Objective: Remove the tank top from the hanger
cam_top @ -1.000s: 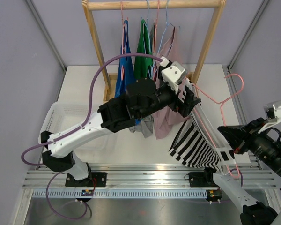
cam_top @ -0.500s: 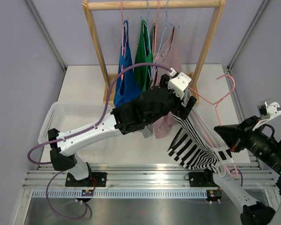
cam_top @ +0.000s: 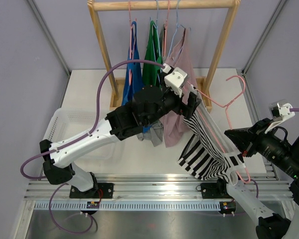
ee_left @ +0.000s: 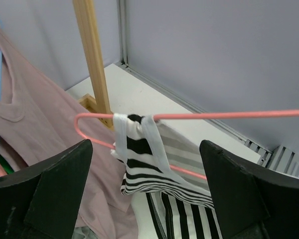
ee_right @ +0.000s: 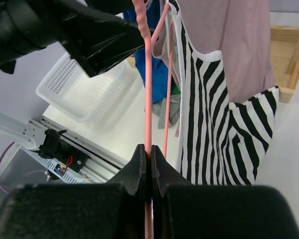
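Note:
My left gripper pinches the tank top's bunched strap at the hanger's far end next, to slip the tank top off the hanger.
The black-and-white striped tank top hangs from a pink wire hanger, held up in the air and slanted from the rack toward the right arm. My right gripper is shut on the hanger's near end; in the right wrist view the gripper pinches the pink wire, with the tank top beside it. My left gripper is open at the hanger's far end. In the left wrist view the gripper straddles the bunched striped straps, which loop over the hanger.
A wooden rack at the back holds blue, green and mauve garments on hangers, right behind my left gripper. A white basket sits at the left. A metal rail runs along the near edge.
My left gripper has moved a little left, back toward the rack. The hanger's hook has swung left and the right gripper has moved slightly left, still gripping the wire.

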